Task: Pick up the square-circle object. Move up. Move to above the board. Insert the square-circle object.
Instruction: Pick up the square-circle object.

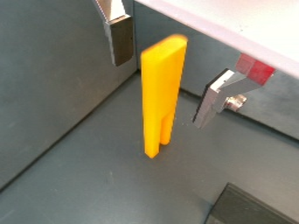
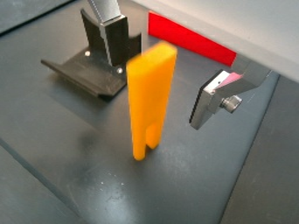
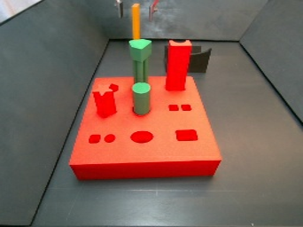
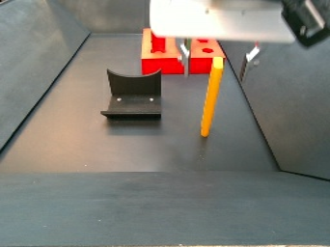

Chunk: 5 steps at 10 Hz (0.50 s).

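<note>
The square-circle object needs to be grabbed next by its solid top end with my gripper, so that the object's pegs stay free to enter the board (image 3: 142, 133).
The square-circle object (image 1: 162, 96) is a tall orange-yellow peg with two joined prongs. It stands upright on the dark floor, as a side view (image 4: 210, 96) shows. It also shows in a wrist view (image 2: 149, 101) and far back in a side view (image 3: 136, 19). My gripper (image 1: 165, 80) is open around the peg's upper part, with one finger (image 2: 111, 44) on each side and a gap to each. The gripper also shows in a side view (image 4: 222, 56). The board (image 3: 142, 133) is a flat red block with shaped holes, apart from the peg.
Two green pegs (image 3: 140, 53) (image 3: 141, 97) and two red pegs (image 3: 178, 64) (image 3: 104, 100) stand on the board. The fixture (image 4: 131, 95) sits on the floor next to the peg. Grey walls (image 4: 39, 68) enclose the floor on both sides.
</note>
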Motion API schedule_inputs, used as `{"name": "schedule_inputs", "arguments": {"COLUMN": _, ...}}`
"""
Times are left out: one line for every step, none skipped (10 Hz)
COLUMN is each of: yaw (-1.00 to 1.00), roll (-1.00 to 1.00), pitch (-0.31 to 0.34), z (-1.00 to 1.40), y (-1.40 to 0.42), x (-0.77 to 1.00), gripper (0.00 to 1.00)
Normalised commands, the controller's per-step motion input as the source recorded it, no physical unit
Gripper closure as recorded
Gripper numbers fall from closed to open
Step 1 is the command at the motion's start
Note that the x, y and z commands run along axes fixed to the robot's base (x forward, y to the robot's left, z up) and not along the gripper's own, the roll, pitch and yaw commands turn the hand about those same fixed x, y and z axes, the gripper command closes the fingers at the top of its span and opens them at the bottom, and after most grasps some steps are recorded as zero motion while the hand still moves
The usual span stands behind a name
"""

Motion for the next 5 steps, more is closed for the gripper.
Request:
{"name": "schedule_inputs", "arguments": {"yaw": 0.00, "roll": -0.02, "pitch": -0.053, "z": -0.23, "y": 0.00, "x": -0.03, "gripper": 0.00}}
{"name": "schedule_inputs", "arguments": {"yaw": 0.00, "roll": 0.00, "pitch": -0.139, "z": 0.00, "y": 0.00, "x": -0.03, "gripper": 0.00}}
{"name": "schedule_inputs", "arguments": {"yaw": 0.00, "roll": 0.00, "pitch": 0.000, "z": 0.00, "y": 0.00, "x": 0.00, "gripper": 0.00}}
{"name": "schedule_inputs", "arguments": {"yaw": 0.00, "roll": 0.00, "pitch": 0.000, "z": 0.00, "y": 0.00, "x": 0.00, "gripper": 1.00}}
{"name": "schedule_inputs", "arguments": {"yaw": 0.00, "roll": 0.00, "pitch": 0.000, "z": 0.00, "y": 0.00, "x": 0.00, "gripper": 1.00}}
